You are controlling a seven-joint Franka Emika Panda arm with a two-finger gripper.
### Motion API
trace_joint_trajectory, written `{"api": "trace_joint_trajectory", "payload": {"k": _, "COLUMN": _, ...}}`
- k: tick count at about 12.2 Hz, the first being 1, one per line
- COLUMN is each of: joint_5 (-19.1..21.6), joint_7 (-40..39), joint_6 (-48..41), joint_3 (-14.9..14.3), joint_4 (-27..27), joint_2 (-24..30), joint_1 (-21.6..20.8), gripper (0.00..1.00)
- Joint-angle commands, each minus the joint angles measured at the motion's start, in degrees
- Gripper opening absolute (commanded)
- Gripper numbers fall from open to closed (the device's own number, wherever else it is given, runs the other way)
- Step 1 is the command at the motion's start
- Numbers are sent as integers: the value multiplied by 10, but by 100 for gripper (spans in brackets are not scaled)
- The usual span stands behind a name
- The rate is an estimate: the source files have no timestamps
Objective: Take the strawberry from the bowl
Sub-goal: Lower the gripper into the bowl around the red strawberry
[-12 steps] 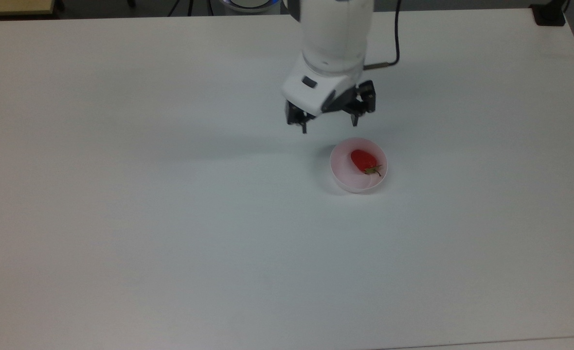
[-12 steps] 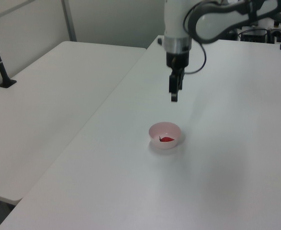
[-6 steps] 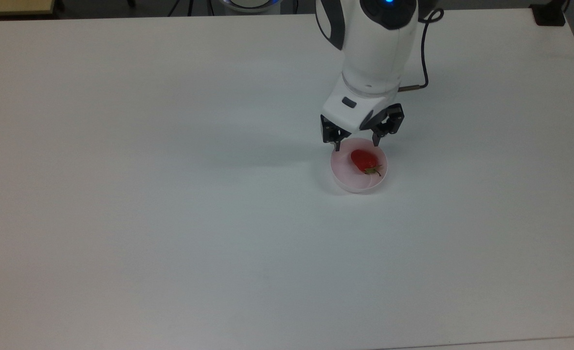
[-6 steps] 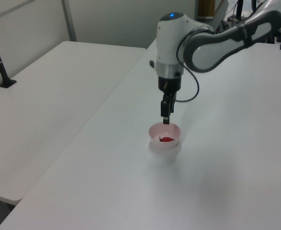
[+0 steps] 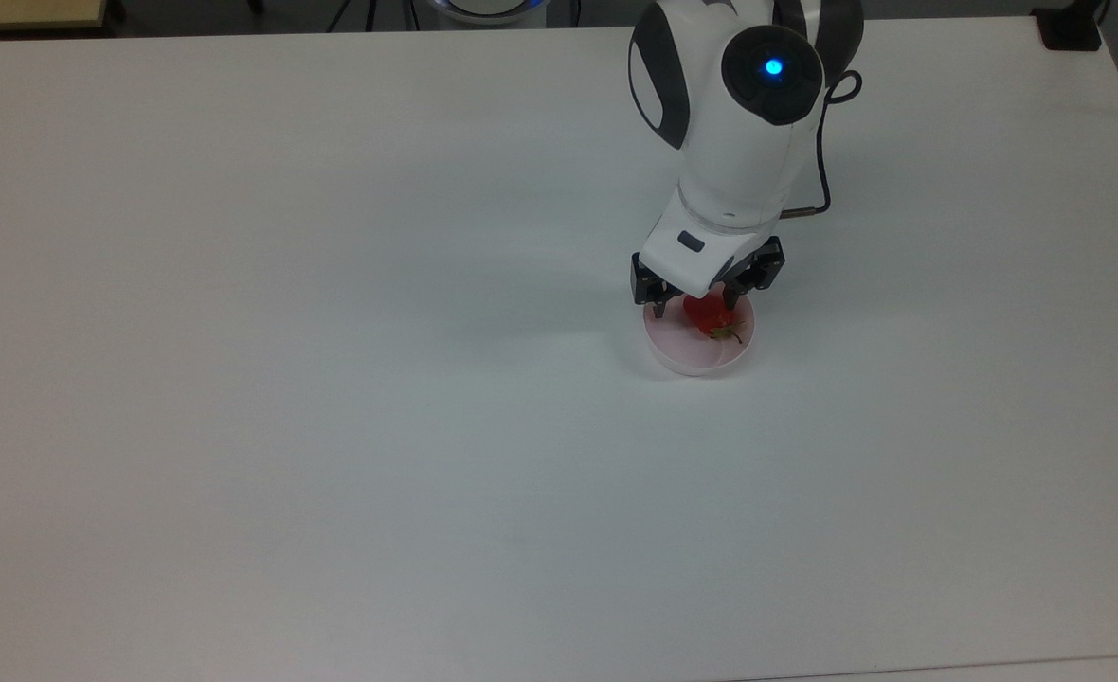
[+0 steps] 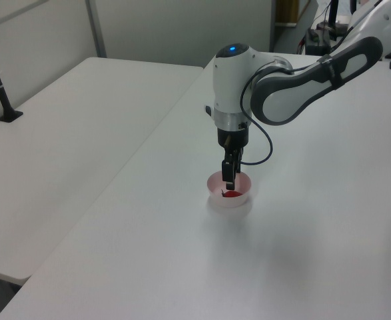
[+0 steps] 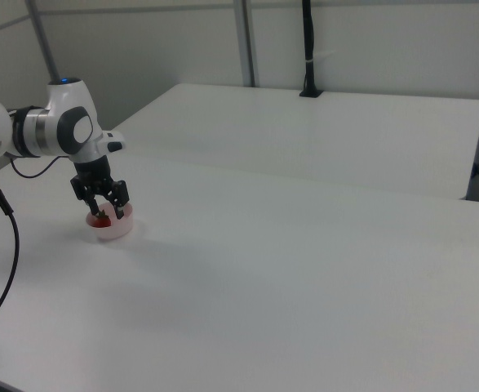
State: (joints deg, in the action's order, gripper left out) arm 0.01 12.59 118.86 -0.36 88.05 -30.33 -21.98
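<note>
The strawberry needs to come out of the pink bowl (image 6: 238, 201), so my gripper should next grab it by its red body (image 6: 232, 194) and lift it.
The red strawberry (image 5: 711, 316) with its green cap lies inside the pale pink bowl (image 5: 701, 356) on the white table. My gripper (image 5: 694, 309) is open and lowered into the bowl, one black finger on each side of the strawberry. In the left view the gripper (image 6: 229, 185) reaches down into the bowl (image 6: 238, 201) above the strawberry (image 6: 232, 195). In the right view the gripper (image 7: 108, 215) straddles the strawberry (image 7: 102, 219) in the bowl (image 7: 117, 230).
The white table (image 5: 332, 379) spreads wide around the bowl. A second white table (image 6: 68, 133) adjoins it on the left view's left. A black post (image 7: 308, 49) stands at the far table's back in the right view.
The arm has moved toward the bowl and come down; the open fingers, earlier above and beside the bowl's rim, now sit inside it around the strawberry. Bowl and strawberry have not moved.
</note>
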Motion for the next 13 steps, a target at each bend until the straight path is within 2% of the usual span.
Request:
{"api": "trace_joint_trajectory", "payload": {"k": 1, "joint_5": -8, "joint_7": 14, "joint_6": 12, "joint_3": -6, "joint_4": 3, "joint_2": -3, "joint_1": -9, "gripper": 78}}
{"api": "trace_joint_trajectory", "payload": {"k": 4, "joint_5": -6, "joint_7": 15, "joint_6": 14, "joint_3": -6, "joint_4": 3, "joint_2": -6, "joint_1": -10, "gripper": 78}}
{"api": "trace_joint_trajectory", "payload": {"k": 6, "joint_5": -5, "joint_7": 15, "joint_6": 15, "joint_3": -6, "joint_4": 3, "joint_2": -10, "joint_1": -10, "gripper": 75}}
{"api": "trace_joint_trajectory", "payload": {"k": 13, "joint_5": -4, "joint_7": 15, "joint_6": 19, "joint_3": -6, "joint_4": 3, "joint_2": -24, "joint_1": -10, "gripper": 80}}
